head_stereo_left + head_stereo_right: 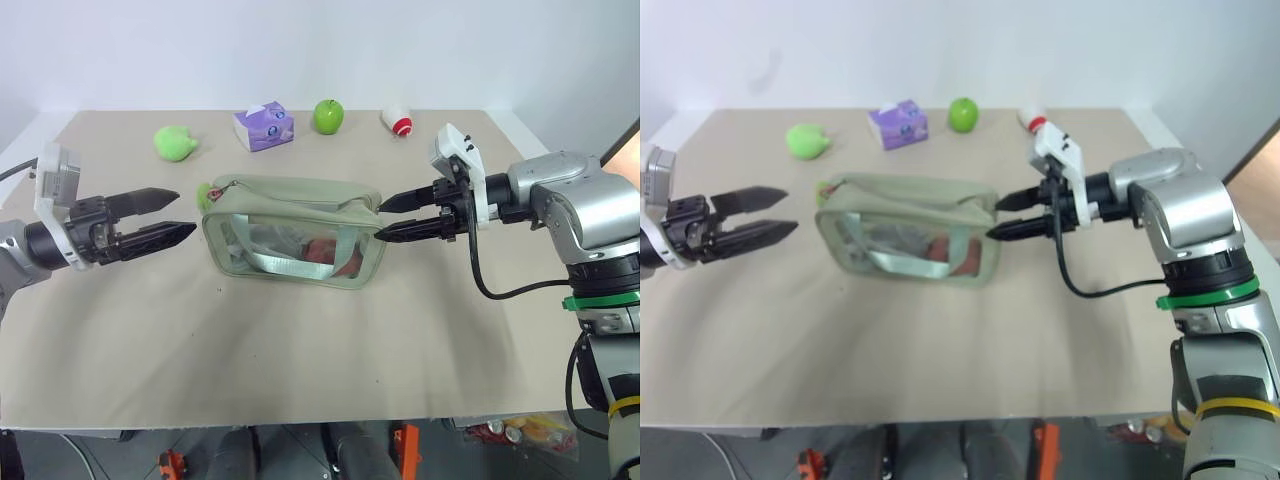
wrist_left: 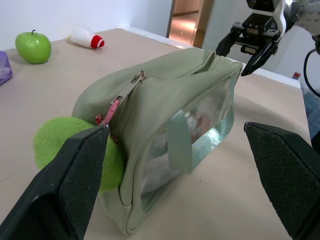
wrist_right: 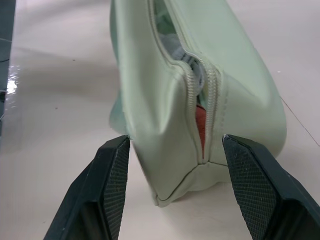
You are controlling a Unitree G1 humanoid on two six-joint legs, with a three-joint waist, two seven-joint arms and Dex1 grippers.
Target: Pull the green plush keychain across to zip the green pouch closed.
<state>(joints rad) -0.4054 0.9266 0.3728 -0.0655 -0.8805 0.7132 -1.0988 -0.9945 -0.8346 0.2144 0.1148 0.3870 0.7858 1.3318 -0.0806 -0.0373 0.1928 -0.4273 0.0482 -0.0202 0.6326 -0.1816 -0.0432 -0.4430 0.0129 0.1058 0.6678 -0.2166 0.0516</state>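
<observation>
The right gripper needs to grab the green pouch next by its end where the zipper gapes, to hold the pouch steady for zipping.
The green pouch lies in the middle of the table, with a clear side panel facing me and items inside. The green plush keychain hangs at the pouch's left end, joined by a pink link to the zipper pull. At the right end the zipper gapes apart. My left gripper is open, level with the keychain and a short way left of it. My right gripper is open, its fingertips on either side of the pouch's right end, holding nothing.
Along the far edge sit a light-green plush blob, a purple tissue pack, a green apple and a small white-and-red object. Bare tan tabletop stretches in front of the pouch.
</observation>
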